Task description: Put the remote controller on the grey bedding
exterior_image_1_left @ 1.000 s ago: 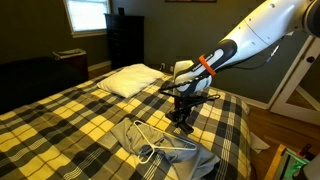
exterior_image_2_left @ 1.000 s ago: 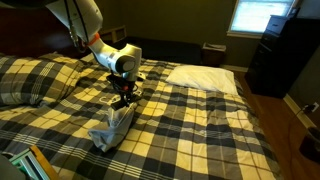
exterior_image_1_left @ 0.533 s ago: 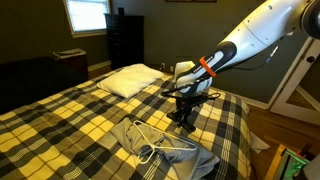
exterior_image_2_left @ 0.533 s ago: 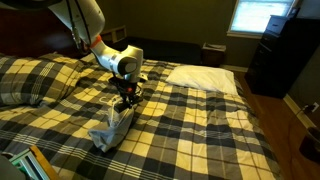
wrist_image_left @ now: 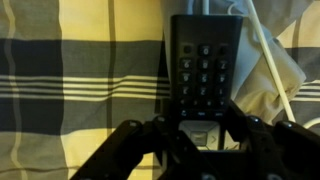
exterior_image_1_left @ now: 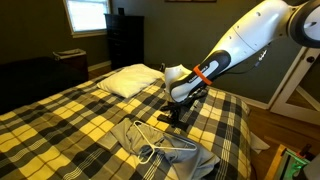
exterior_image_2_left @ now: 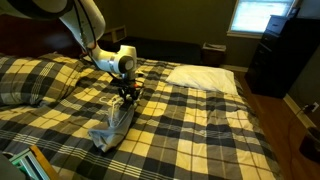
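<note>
The remote would fall at the edge of the grey bedding, beside the plaid bedspread, if the robot's gripper let go here, so the gripper needs to keep holding the remote and first move about 9 cm across, farther over the grey bedding, before it lets go.
A black remote controller [wrist_image_left: 205, 60] with rows of buttons lies lengthwise in the wrist view, over the yellow plaid bedspread [wrist_image_left: 80, 70]. My gripper [wrist_image_left: 203, 135] is shut on its near end, one finger against each side. The grey bedding [wrist_image_left: 292, 85] is a crumpled cloth just beside the remote. In both exterior views the gripper [exterior_image_1_left: 178, 114] [exterior_image_2_left: 127, 98] hangs low over the bed at the far edge of the grey bedding [exterior_image_1_left: 170, 152] [exterior_image_2_left: 110, 130]. The remote shows there as a black bar held in the gripper.
A white wire hanger [exterior_image_1_left: 152, 150] lies on the grey bedding and crosses the wrist view [wrist_image_left: 268, 75]. A white pillow [exterior_image_1_left: 130, 80] [exterior_image_2_left: 205, 77] lies at the head of the bed. A dark dresser [exterior_image_1_left: 125, 40] stands by the window.
The gripper has stayed at about the same height over the bed, turning the remote.
</note>
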